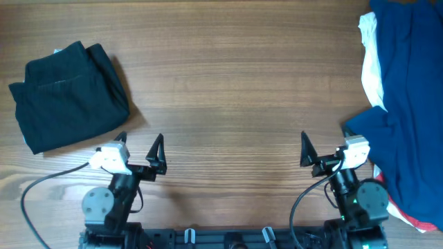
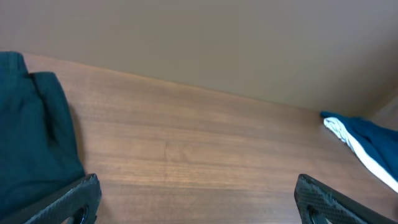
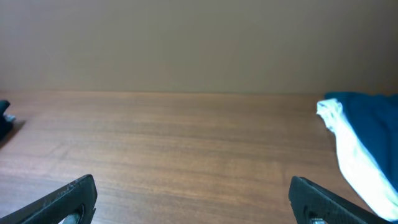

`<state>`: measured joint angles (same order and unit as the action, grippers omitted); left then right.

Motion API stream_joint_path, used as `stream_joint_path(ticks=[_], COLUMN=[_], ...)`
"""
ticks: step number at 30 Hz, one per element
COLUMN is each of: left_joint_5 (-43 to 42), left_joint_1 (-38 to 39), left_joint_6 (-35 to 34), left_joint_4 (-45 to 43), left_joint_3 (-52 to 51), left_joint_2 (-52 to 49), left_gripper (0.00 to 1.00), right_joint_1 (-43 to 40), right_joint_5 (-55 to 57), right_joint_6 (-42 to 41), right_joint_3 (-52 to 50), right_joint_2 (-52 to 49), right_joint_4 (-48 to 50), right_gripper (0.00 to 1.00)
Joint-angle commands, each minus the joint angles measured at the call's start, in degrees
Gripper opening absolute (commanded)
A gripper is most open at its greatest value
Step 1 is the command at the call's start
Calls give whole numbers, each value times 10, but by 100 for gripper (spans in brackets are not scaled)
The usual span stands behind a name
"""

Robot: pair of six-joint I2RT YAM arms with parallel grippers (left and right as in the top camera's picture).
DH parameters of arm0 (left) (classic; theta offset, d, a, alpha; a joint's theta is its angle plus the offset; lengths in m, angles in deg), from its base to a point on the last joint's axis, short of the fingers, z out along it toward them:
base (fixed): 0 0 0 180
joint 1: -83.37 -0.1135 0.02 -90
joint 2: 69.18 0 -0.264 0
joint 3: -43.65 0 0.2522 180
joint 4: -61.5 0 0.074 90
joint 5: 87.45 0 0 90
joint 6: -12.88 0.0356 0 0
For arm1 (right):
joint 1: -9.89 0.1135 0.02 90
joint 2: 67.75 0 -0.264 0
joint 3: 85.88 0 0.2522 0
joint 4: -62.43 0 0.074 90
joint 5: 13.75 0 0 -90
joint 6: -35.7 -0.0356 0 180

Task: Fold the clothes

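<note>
I should next use my right gripper to grab the royal-blue garment (image 1: 408, 104) by its edge that sticks out toward the empty table, and pull the garment out for folding.
A folded black garment (image 1: 69, 97) lies at the left of the table; it also shows at the left of the left wrist view (image 2: 31, 143). A royal-blue garment (image 1: 408, 104) lies heaped at the right edge, over a white one (image 1: 372, 66) and a red one (image 1: 415, 220). The blue and white cloth show in the left wrist view (image 2: 367, 146) and the right wrist view (image 3: 367, 137). My left gripper (image 1: 140, 146) is open and empty near the front edge, just right of the black garment. My right gripper (image 1: 324, 149) is open and empty, just left of the blue garment.
Bare wooden tabletop (image 1: 235, 90) lies between the two garment areas. The arm bases and cables (image 1: 41, 187) sit along the front edge. A plain wall stands behind the table's far edge (image 3: 186, 93).
</note>
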<state>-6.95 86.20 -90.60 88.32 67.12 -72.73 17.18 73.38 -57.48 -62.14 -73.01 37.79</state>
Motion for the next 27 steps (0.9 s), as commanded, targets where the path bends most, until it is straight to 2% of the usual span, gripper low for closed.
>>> stream_joint_path(ticks=[1,11,16,19,24,27], left_joint_5=[-5,-5,-6,-21,-23,-23], left_joint_1=[-1,-1,-1,-1,-1,-1], left_joint_6=[-9,-9,-9,-12,-12,-12], left_joint_4=[48,231,272,273,275,275], left_joint_3=[86,267,315,315,315,315], left_joint_2=[-60,-303,-383,-401,-401,-401], left_gripper=[100,100,100,100,100,100], right_joint_1=[-3,-3,-3,-5,-53,-99], right_joint_5=[20,19,-19,56,269,300], right_joint_6=[-22,-30,-25,-35,-120,-160], right_joint_3=[70,287,364,369,369,369], right_joint_2=[-59,-350,-475,-529,-640,-714], right_joint_4=[-34,-236,-264,-253,-261,-259], right_gripper=[100,100,100,100,100,99])
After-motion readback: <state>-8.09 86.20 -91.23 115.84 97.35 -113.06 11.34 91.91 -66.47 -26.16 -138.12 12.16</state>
